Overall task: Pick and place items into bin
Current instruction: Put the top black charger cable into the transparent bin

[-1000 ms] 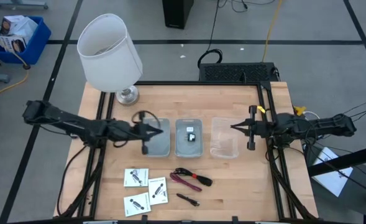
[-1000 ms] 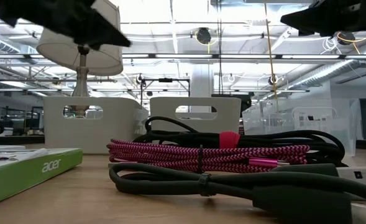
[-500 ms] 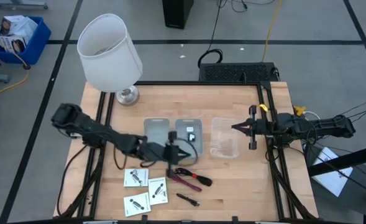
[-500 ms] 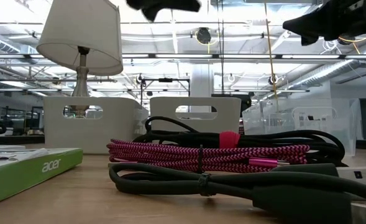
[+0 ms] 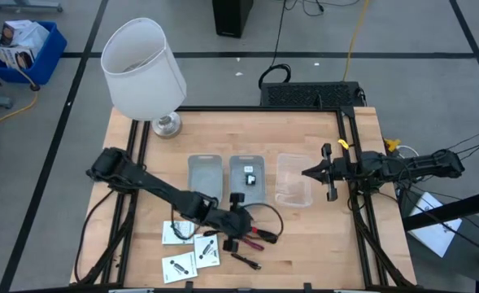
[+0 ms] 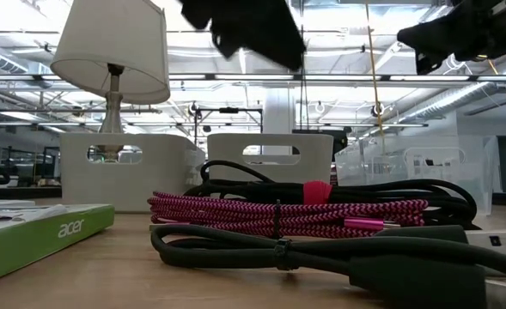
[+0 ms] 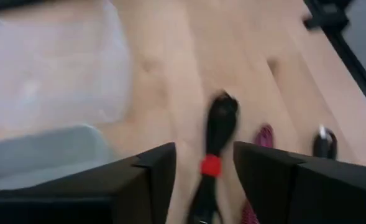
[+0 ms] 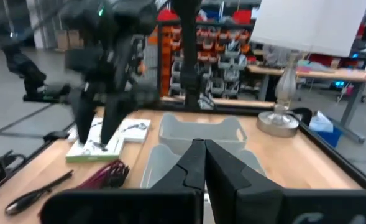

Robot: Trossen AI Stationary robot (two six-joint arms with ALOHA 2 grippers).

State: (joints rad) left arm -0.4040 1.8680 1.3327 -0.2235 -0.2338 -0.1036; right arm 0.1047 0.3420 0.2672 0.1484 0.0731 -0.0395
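My left gripper should next pick up the black cable bundle by its red-banded section [image 7: 210, 165] to place it in a bin.
The red-and-black cable bundle [image 5: 255, 234] lies on the table in front of the bins and fills the low view [image 6: 304, 219]. My left gripper [image 5: 239, 221] hangs open just above it. Its fingers stand on either side of a black cable with a red band [image 7: 211, 163] and touch nothing. Three white packets [image 5: 192, 248] lie flat near the front left, and a short black cable, folded and tied [image 5: 246, 260], lies by the front edge. My right gripper [image 5: 306, 172] is shut and hovers over the clear bin [image 5: 294, 181], holding nothing.
Two grey bins [image 5: 206, 181] [image 5: 247, 181] stand mid-table; the middle one holds a small black-and-white item [image 5: 250, 173]. A big white lamp [image 5: 141, 69] stands at the far left corner. Black frame rails [image 5: 346, 155] run along the table's sides.
My left gripper has swung from over the left grey bin toward the table's near edge and right. It has come down over the cable bundle. The items on the table have not moved.
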